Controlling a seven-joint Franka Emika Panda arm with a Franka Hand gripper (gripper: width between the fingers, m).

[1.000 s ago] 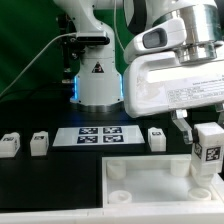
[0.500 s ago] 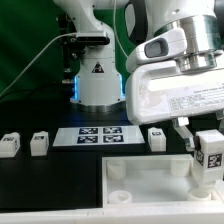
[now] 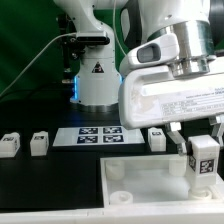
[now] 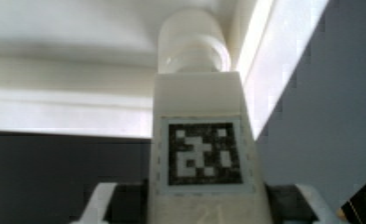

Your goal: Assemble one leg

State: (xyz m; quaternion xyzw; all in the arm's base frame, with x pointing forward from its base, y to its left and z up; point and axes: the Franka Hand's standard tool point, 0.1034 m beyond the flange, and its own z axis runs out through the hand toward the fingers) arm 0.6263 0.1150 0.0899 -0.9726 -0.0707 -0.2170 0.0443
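The lower end of the white leg is inside the panel's raised edge at the panel's corner, so the leg would stand. My gripper needs to let go of the leg now.
My gripper (image 3: 203,150) is shut on a white leg (image 3: 204,165) with a black-and-white tag, holding it upright over the near right corner of the large white panel (image 3: 150,178). In the wrist view the leg (image 4: 203,130) runs away from the fingers (image 4: 123,200), its rounded far end close to the panel's raised edge (image 4: 91,100). Three more legs stand in a row on the table: two at the exterior view's left (image 3: 10,145) (image 3: 39,143) and one (image 3: 156,138) behind the panel.
The marker board (image 3: 98,135) lies flat behind the panel, in front of the arm's white base (image 3: 98,85). A raised corner boss (image 3: 116,172) sits on the panel's left side. The table is black, with a green backdrop behind.
The gripper with the leg has moved toward the exterior view's left and slightly down, closer to the panel's near right corner.
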